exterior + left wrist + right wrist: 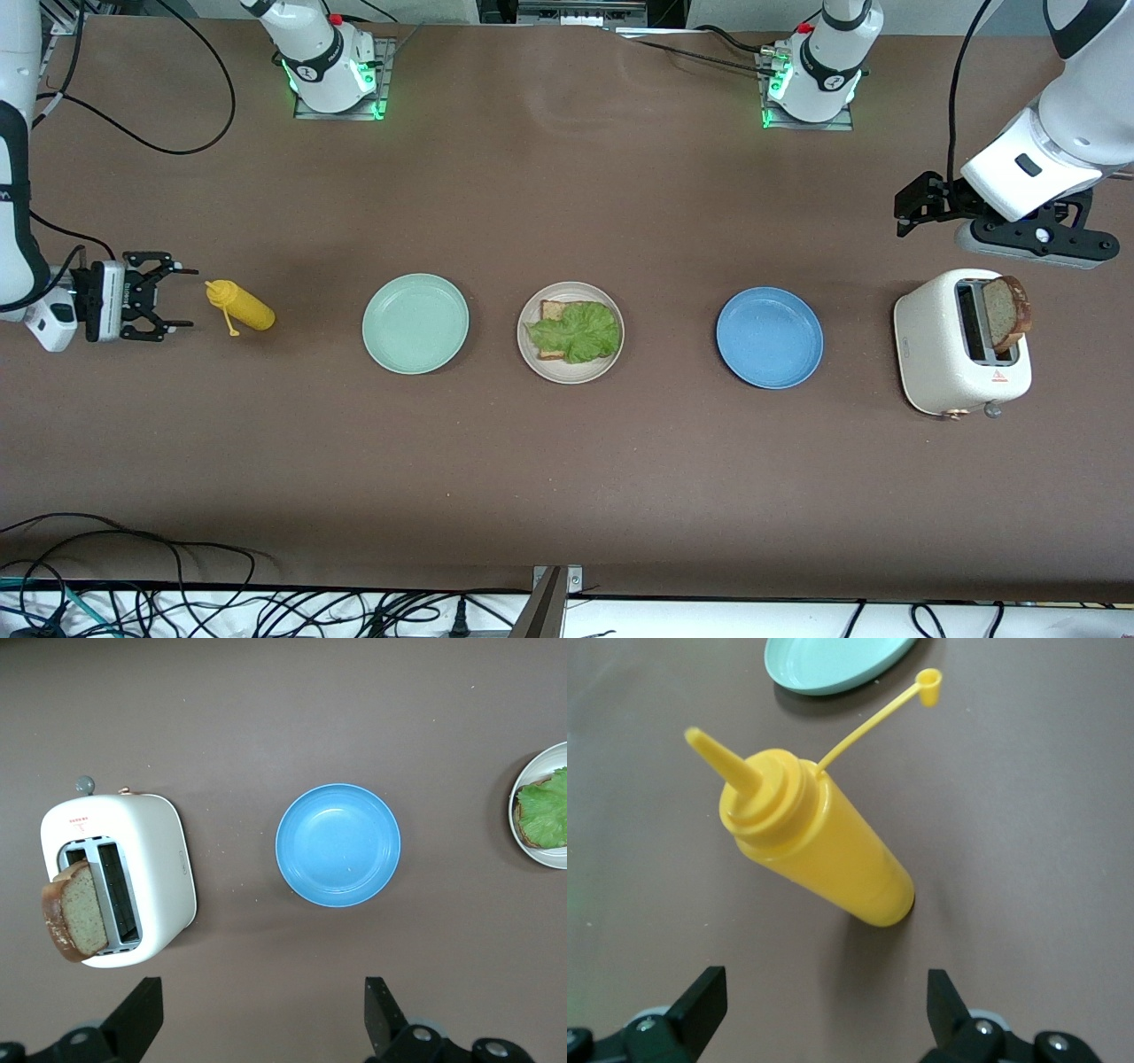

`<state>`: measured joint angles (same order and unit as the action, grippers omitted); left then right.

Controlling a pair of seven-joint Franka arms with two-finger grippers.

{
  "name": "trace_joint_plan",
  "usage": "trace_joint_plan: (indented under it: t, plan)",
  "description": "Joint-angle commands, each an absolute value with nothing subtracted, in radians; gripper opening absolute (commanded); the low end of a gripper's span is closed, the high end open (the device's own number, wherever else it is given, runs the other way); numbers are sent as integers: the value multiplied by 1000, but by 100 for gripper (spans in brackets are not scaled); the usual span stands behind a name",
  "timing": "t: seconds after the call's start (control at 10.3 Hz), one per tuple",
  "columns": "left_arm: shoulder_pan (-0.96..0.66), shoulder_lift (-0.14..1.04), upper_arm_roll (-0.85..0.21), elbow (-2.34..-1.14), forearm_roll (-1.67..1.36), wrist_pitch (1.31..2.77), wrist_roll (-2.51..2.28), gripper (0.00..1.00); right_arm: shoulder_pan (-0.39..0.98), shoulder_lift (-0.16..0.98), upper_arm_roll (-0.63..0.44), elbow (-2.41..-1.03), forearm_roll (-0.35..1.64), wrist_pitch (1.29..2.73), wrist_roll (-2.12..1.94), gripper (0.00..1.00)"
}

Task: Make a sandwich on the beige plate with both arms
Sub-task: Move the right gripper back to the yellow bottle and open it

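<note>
The robot's right gripper should grab the squeeze bottle by its lower body (pixel 870 883), so that the yellow squeeze bottle's nozzle (pixel 725 762) stays free to dress the sandwich.
The beige plate (pixel 571 377) lies mid-table between two other plates. On it is a bread slice (pixel 553 310) with a ruffled green lettuce leaf (pixel 576 330) covering most of it. A second bread slice (pixel 1008 313) sticks up out of a white toaster (pixel 939 346) at the left arm's end. My left gripper (pixel 912 206) hangs open and empty in the air beside the toaster; its wrist view shows its fingers spread (pixel 263 1001), the toaster (pixel 155 868), that slice (pixel 75 917), the plate's edge (pixel 536 850) and the lettuce (pixel 547 806). My right gripper (pixel 177 297) is open and empty at the right arm's end.
A yellow squeeze bottle (pixel 241 307) stands just in front of the right gripper (pixel 824 988), its cap off on a tether (pixel 824 850). A mint green plate (pixel 415 322) (pixel 833 660) and a blue plate (pixel 769 337) (pixel 337 844) flank the beige one. Cables run along the table's near edge.
</note>
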<state>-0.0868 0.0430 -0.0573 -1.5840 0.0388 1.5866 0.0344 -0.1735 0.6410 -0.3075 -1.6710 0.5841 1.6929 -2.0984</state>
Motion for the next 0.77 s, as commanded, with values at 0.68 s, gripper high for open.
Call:
trace_joint_plan:
  t: [0.68]
  plan:
    - [-75,23,-61,-1583,57,1497,57,100,-193,749,-272,-1669,755,1617,-2388,100]
